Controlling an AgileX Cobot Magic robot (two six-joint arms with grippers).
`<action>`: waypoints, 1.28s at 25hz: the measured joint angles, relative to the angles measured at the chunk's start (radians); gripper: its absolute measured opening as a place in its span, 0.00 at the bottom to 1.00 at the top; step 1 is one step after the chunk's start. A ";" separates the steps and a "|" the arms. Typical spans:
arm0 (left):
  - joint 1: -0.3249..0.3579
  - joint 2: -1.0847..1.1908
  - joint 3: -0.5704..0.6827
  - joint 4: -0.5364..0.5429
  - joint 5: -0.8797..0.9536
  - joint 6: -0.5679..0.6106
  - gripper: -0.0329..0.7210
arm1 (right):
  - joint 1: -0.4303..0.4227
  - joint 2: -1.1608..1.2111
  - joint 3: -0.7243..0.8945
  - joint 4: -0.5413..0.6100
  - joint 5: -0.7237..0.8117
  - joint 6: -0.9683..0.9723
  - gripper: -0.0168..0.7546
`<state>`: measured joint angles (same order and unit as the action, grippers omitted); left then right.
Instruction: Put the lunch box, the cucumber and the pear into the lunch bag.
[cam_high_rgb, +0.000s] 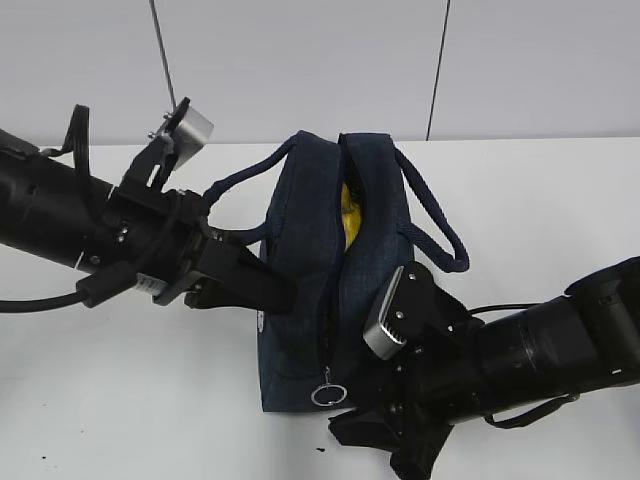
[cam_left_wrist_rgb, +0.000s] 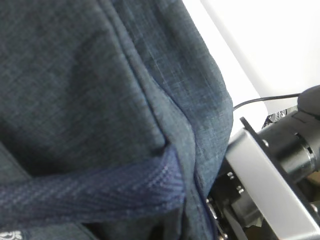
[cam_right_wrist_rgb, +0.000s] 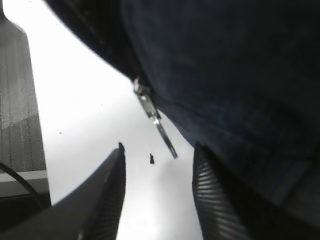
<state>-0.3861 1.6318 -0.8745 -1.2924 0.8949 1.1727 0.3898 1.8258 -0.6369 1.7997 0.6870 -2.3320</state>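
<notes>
The lunch bag's slit still needs to close over the packed things. My right gripper should next grab the zipper pull by its metal ring to do that.
The dark navy lunch bag stands mid-table, its top slit partly open. Something yellow, the pear, shows inside the slit. The lunch box and the cucumber are hidden. My left gripper is shut and pinches the bag's left wall below a handle; its jaws are hidden in the left wrist view, which the fabric fills. My right gripper is open low at the bag's near end. The zipper's metal ring pull hangs just ahead of its fingers, untouched. In the exterior view the ring pull sits beside the right gripper.
White tabletop surrounds the bag, with a pale wall behind. A small dark speck lies on the table between the right fingers. The right arm's cable trails behind the bag.
</notes>
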 joint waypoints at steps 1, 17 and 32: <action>0.000 0.000 0.000 0.000 0.000 0.000 0.02 | 0.000 0.000 0.000 0.000 0.009 -0.002 0.48; 0.000 0.000 0.000 -0.010 0.000 0.000 0.02 | 0.000 0.036 -0.015 0.000 0.090 -0.004 0.46; 0.000 0.000 0.000 -0.010 0.000 0.000 0.02 | 0.000 0.086 -0.058 0.000 0.159 -0.002 0.13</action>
<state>-0.3861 1.6318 -0.8745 -1.3027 0.8949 1.1727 0.3898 1.9121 -0.6952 1.7997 0.8459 -2.3340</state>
